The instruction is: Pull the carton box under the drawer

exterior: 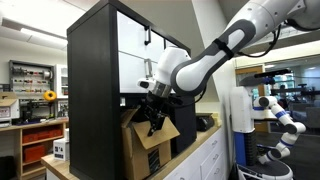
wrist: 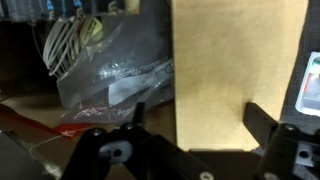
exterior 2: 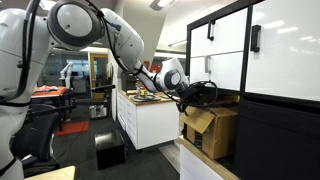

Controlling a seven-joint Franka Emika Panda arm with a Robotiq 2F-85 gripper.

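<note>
Next, my gripper grabs the outward-slanting flap at the top front edge of the carton box (exterior: 148, 142) to pull the box from under the drawer.
The brown carton box (exterior: 148, 142) sits in the open bay of the tall black cabinet, under the white drawer (exterior: 138, 62) with its small dark handle. Both show in both exterior views, the box (exterior 2: 214, 130) below the drawer (exterior 2: 225, 55). My gripper (exterior: 155, 108) hangs over the box's top front edge among its loose flaps, as the exterior view from the opposite side also shows (exterior 2: 190, 97). In the wrist view my gripper (wrist: 200, 112) is open, its two dark fingers spread wide in front of an upright cardboard flap (wrist: 235, 60). It holds nothing.
A clear plastic bag with coiled cables (wrist: 105, 65) lies inside the box beside the flap. A white counter unit (exterior 2: 150, 118) and a black case on the floor (exterior 2: 110, 150) stand nearby. Another white robot arm (exterior: 280, 118) stands beyond the cabinet.
</note>
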